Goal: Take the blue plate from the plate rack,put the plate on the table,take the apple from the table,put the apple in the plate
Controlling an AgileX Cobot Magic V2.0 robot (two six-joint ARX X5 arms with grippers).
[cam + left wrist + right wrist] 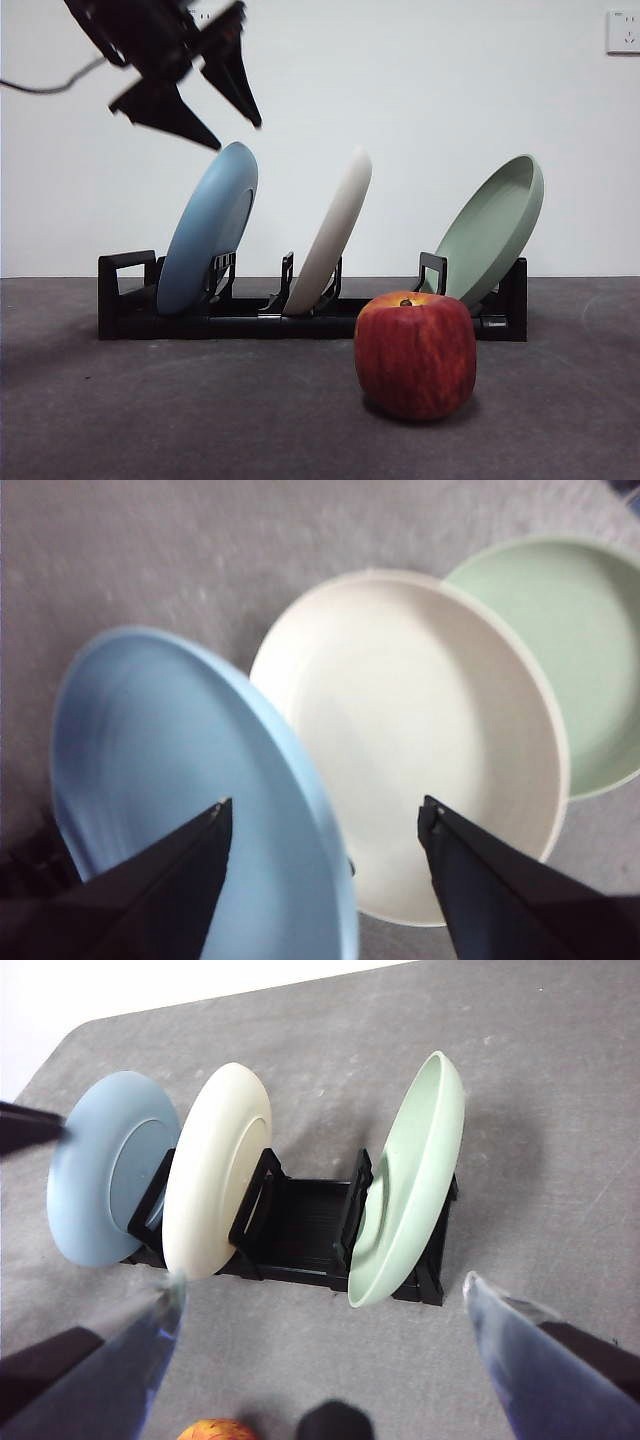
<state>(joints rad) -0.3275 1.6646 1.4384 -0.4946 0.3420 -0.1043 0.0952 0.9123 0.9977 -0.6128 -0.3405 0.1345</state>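
Next, my left gripper grabs the blue plate by its thin upper rim [239, 149], since the blue plate's broad round body [198, 228] is far wider than the gripper's open fingers.
The blue plate [205, 235] stands tilted in the left end slot of the black plate rack [130, 300]. My left gripper [238, 134] hangs just above the plate's top rim, jaws open. In the left wrist view the left gripper [325, 802] straddles the blue plate's [170, 740] rim without touching it. The red apple [415, 355] sits on the table [200, 420] in front of the rack's right half. My right gripper [322, 1280] is open and empty, high above the table and well to the right of the blue plate [90, 1180], with the apple [215, 1430] at the picture's edge.
A cream-white plate [330, 240] stands in the rack's middle slot and a sage-green plate [495, 230] at its right end, both tilted. They also show in the left wrist view, cream [400, 730] and green [560, 630]. A white wall lies behind.
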